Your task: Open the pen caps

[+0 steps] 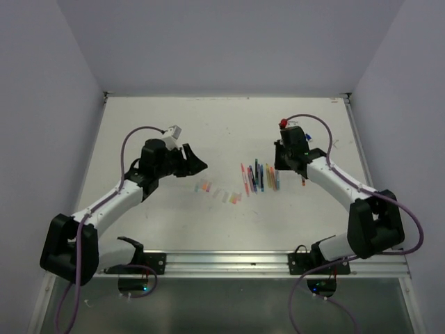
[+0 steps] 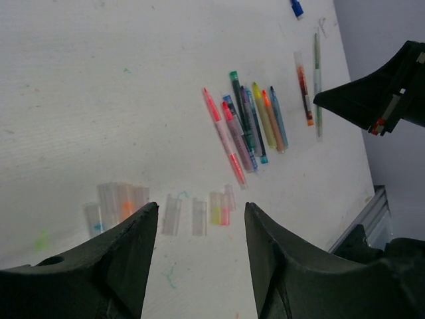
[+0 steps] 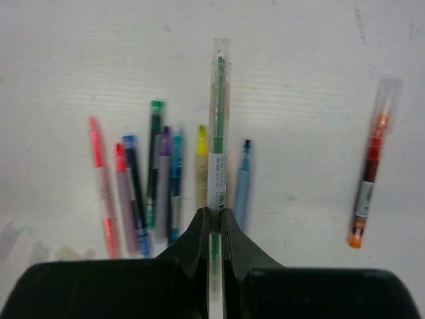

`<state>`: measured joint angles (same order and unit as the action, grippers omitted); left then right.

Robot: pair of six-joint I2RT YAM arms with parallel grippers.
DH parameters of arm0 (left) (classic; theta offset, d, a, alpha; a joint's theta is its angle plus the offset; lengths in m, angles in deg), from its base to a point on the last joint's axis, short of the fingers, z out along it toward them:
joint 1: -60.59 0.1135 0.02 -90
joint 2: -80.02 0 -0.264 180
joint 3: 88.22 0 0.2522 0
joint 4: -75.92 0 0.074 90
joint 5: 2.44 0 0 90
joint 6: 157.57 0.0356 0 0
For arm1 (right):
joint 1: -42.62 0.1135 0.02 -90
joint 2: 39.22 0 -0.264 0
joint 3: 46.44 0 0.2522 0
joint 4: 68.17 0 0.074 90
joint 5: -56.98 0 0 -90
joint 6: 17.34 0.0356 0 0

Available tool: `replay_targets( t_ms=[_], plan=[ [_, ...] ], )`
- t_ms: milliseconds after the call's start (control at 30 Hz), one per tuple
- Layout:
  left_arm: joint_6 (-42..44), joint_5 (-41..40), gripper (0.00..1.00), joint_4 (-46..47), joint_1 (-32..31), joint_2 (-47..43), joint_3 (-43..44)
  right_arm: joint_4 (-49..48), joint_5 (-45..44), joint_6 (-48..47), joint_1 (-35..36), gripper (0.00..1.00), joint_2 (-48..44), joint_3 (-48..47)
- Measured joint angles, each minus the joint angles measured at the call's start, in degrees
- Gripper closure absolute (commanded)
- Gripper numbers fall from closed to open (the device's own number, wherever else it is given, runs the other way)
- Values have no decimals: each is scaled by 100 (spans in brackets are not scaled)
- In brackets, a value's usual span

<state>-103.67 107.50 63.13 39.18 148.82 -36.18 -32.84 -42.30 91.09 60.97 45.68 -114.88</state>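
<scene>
I will use my left gripper to grab the clear pen cap on the far tip of the green pen, so that it pulls the cap off my right gripper's pen.
My right gripper (image 3: 218, 222) is shut on a green pen (image 3: 218, 139) near its rear end. The pen points away from the wrist, and its clear pen cap (image 3: 221, 60) is on its far tip. A row of pens (image 3: 156, 179) lies just left of it, without caps. A red pen (image 3: 370, 174) with a clear cap lies apart on the right. My left gripper (image 2: 199, 219) is open above several loose pen caps (image 2: 171, 214) on the table, holding nothing. In the top view these caps (image 1: 221, 193) lie left of the pens (image 1: 259, 177).
The white table (image 1: 208, 132) carries faint ink marks. A small blue piece (image 2: 297, 8) lies far off near the right arm. Grey walls close in the back and sides, and a metal rail (image 1: 229, 261) runs along the near edge.
</scene>
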Motion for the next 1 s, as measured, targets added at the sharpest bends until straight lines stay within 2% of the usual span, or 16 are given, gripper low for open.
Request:
replay_targets(
  t_ms=[167,367,700,1000],
  plan=[
    [-529,691,42,745,0,533,76,-269,745,-107,809,100,-581,81],
    [-1043,986,42,1325,-90,1047,125,-570,1491,-160,1473,100,-634,437],
    [-1488,911,42,1764,-503,1626,448,-1093,2205,-138,1873,100,-535,544],
    [-1799,815,43,1934,-678,2048,584,-1322,2402,-105,1987,100,-459,553]
  ],
)
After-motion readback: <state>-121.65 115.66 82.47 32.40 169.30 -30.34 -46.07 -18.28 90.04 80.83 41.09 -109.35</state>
